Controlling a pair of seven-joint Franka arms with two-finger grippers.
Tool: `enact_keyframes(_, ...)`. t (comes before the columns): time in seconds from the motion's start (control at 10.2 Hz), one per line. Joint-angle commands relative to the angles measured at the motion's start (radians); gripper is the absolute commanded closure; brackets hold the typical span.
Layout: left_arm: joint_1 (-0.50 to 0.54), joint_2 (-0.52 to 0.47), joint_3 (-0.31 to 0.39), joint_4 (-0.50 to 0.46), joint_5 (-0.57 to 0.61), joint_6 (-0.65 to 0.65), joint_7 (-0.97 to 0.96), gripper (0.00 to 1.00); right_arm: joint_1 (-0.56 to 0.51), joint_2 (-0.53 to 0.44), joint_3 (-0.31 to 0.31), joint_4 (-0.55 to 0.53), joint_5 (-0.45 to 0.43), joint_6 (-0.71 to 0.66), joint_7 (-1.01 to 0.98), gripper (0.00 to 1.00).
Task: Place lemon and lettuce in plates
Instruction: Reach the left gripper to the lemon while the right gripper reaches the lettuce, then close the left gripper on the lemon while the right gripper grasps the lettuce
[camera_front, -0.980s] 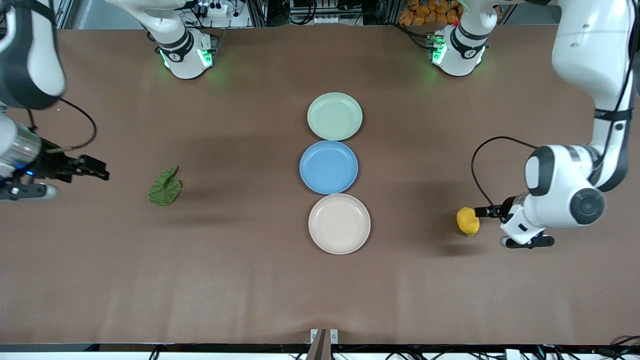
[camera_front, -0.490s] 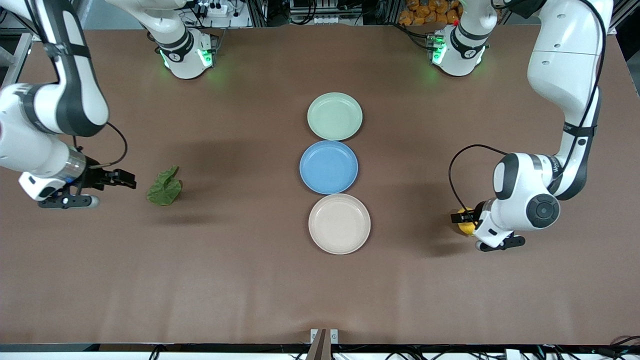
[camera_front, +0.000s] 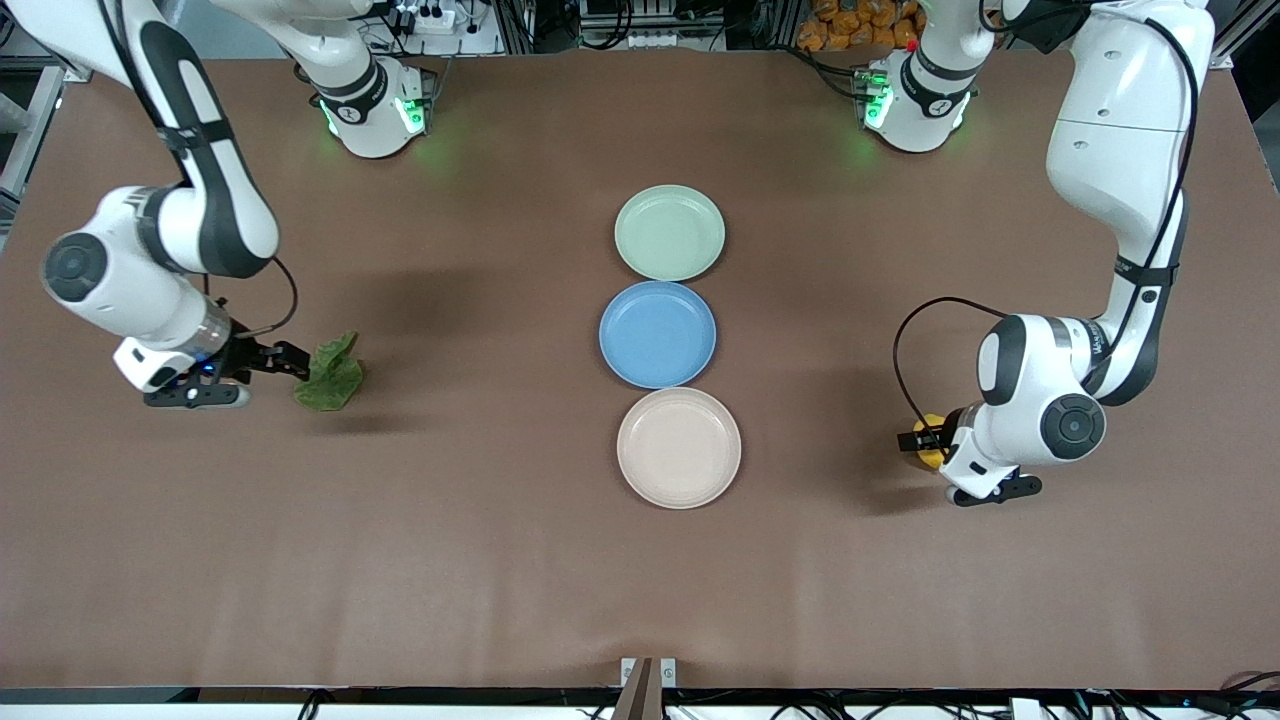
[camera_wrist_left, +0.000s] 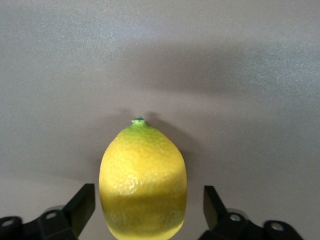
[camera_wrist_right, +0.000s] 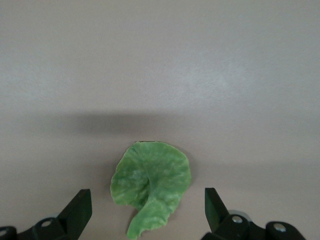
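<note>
My right gripper next needs to grab the lettuce by its broad leafy part to place it in the mint plate.
The yellow lemon lies on the table toward the left arm's end, mostly hidden by the left gripper. In the left wrist view the lemon sits between the open fingers, with gaps on both sides. The green lettuce leaf lies toward the right arm's end. My right gripper is open at the leaf's edge; in the right wrist view the leaf lies between the fingers. The mint plate and beige plate are empty at the middle.
A blue plate sits between the mint and beige plates, touching both in a row. The brown table stretches bare around the plates. The arm bases stand along the table's edge farthest from the camera.
The left gripper has closed in on the lemon, which now sits between its fingers. The right gripper has moved toward the table's middle, up to the lettuce leaf's edge.
</note>
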Motion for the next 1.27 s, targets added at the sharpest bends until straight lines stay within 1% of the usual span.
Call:
enact_keyframes(0.0,-0.004,0.000,0.002,0.004,0.006,0.008,-0.015,0.88,0.022,0.051,0.003,-0.058,-0.008,0.140,-0.003,0.00)
enact_keyframes(0.1,-0.002,-0.002,0.002,0.002,0.006,0.008,-0.015,1.00,0.032,0.074,0.003,-0.072,-0.008,0.190,-0.003,0.00)
enact_keyframes(0.2,-0.005,-0.008,0.002,0.004,0.005,0.008,-0.020,1.00,0.033,0.097,0.003,-0.073,-0.008,0.216,-0.003,0.00)
enact_keyframes(0.39,-0.059,-0.040,0.000,0.010,-0.004,0.006,-0.068,1.00,0.039,0.138,0.001,-0.072,-0.008,0.262,-0.012,0.00)
enact_keyframes(0.59,-0.143,-0.090,-0.001,0.025,-0.008,-0.003,-0.153,1.00,0.038,0.150,0.001,-0.072,-0.008,0.273,-0.013,0.00)
enact_keyframes(0.69,-0.186,-0.094,-0.001,0.054,-0.009,-0.003,-0.206,1.00,0.038,0.167,0.001,-0.072,-0.008,0.287,-0.013,0.00)
enact_keyframes(0.88,-0.281,-0.083,-0.001,0.088,-0.011,-0.003,-0.332,1.00,0.033,0.198,0.001,-0.073,-0.008,0.305,-0.013,0.00)
enact_keyframes(1.18,-0.401,-0.026,-0.001,0.168,-0.067,0.026,-0.458,1.00,0.029,0.197,0.001,-0.087,-0.008,0.305,-0.015,0.00)
